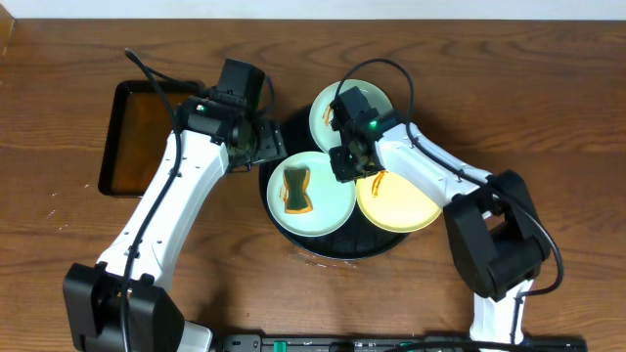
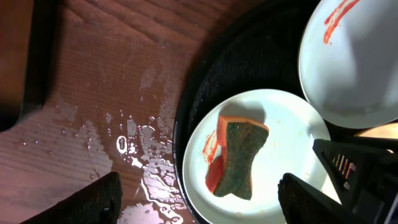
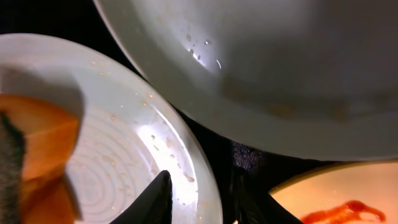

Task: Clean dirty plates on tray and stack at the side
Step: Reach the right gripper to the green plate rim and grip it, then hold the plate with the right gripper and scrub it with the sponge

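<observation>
My left gripper should next pinch the sponge's narrow middle from its green side, leaving its orange bottom free to clean plates.
Three dirty plates lie on the round black tray (image 1: 293, 240). One mint-green plate (image 1: 333, 200) at the front left carries a green and orange sponge (image 1: 296, 189). A second mint-green plate (image 1: 364, 103) sits at the back, and a pale yellow plate (image 1: 401, 200) at the right has an orange smear. My right gripper (image 1: 350, 166) is closing on the right rim of the sponge plate (image 3: 124, 149), one finger over its top face and the other outside the rim. My left gripper (image 1: 269, 142) hangs open over the tray's left edge, holding nothing; the sponge (image 2: 239, 158) lies ahead of it.
A rectangular black tray (image 1: 137, 137) with brownish liquid stands at the far left. Spilled water (image 2: 143, 174) glistens on the wooden table beside the round tray. The back plate (image 3: 280, 74) and the yellow plate (image 3: 336, 193) crowd close to my right gripper.
</observation>
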Tool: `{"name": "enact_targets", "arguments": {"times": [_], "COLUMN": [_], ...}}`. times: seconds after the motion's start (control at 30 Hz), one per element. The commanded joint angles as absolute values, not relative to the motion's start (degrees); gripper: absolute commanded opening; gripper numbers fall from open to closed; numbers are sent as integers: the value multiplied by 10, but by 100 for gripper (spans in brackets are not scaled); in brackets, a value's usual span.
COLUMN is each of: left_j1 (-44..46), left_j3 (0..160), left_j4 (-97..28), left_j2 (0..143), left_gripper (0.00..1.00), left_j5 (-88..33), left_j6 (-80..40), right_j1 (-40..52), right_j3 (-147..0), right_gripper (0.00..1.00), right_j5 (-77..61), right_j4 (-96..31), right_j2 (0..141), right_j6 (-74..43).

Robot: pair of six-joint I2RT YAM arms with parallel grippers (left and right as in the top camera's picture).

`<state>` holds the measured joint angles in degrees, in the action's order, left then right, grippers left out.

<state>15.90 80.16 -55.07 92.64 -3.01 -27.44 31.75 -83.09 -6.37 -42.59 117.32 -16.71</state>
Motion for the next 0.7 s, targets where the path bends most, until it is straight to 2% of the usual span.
{"name": "enact_targets", "arguments": {"times": [0.0, 0.37, 0.43, 0.5, 0.67], "left_j1": [159, 159, 159, 159, 159], "left_j3": [801, 801, 801, 801, 801], "left_j4": [-550, -550, -550, -550, -550], "left_j2": [927, 927, 927, 927, 927], "left_gripper": [81, 81, 81, 81, 81], "left_j5": [-25, -25, -25, -25, -25], "left_j6": [-282, -282, -282, -282, -282], "right_j1": [323, 327, 329, 329, 329], "right_j3": [-831, -828, -828, -828, -828], "right_gripper": [31, 20, 15, 4, 3], "right_j5": [-58, -54, -54, -54, -54], "right_j4": [-425, -419, -418, -417, -415], "right_j2": [1181, 1202, 1202, 1202, 1202], "right_j6": [-163, -163, -163, -166, -167]}}
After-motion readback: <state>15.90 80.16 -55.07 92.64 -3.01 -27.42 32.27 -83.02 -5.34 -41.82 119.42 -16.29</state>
